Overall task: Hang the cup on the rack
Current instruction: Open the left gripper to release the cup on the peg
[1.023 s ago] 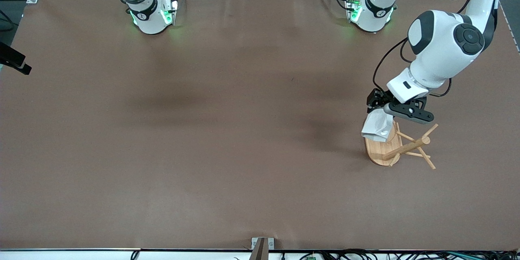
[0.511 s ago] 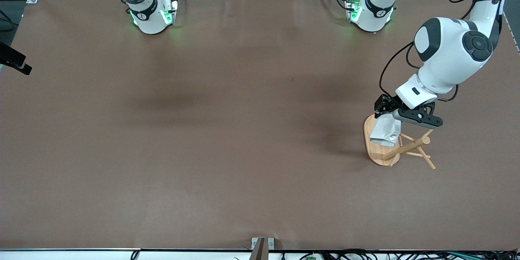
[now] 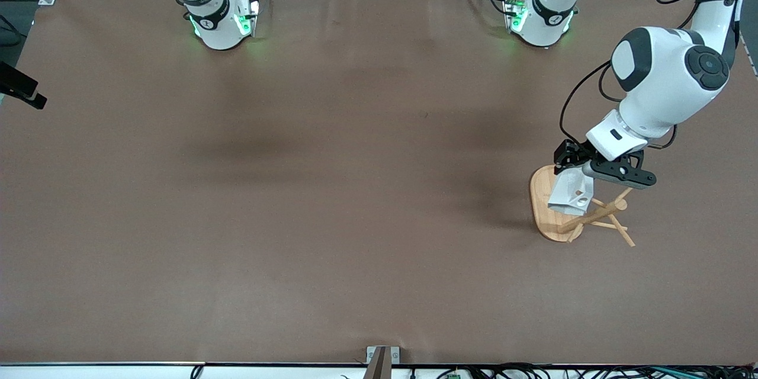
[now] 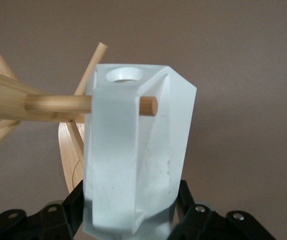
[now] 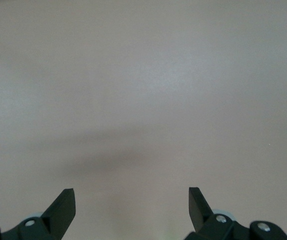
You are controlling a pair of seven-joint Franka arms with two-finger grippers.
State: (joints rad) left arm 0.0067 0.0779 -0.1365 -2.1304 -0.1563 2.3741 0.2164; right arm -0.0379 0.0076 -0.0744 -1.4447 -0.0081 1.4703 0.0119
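Observation:
The rack peg (image 4: 58, 103) goes through the cup's handle in the left wrist view, so I need to open my left gripper, and the white cup would hang.
My left gripper (image 3: 577, 173) is shut on the white faceted cup (image 3: 569, 194), which hangs tilted over the bamboo rack's oval base (image 3: 540, 198). In the left wrist view the black fingers (image 4: 186, 200) clamp the cup (image 4: 133, 160) near its lower end. A rack peg (image 4: 58, 103) runs from the post behind the cup's flat handle face, and its tip (image 4: 148, 106) shows past the handle's edge. The round hole (image 4: 125, 75) sits just above the peg. The rack's post (image 3: 592, 216) and other pegs stand beside the cup. My right gripper (image 5: 131, 200) waits open over bare table.
The two arm bases (image 3: 222, 21) (image 3: 539, 18) stand at the table's farthest edge. A black object (image 3: 21, 92) juts in at the right arm's end. A small metal bracket (image 3: 382, 358) sits at the nearest edge. Brown tabletop (image 3: 331, 189) spreads around the rack.
The left gripper has carried the cup sideways over the rack's base toward the post, onto a peg. The right gripper has not moved.

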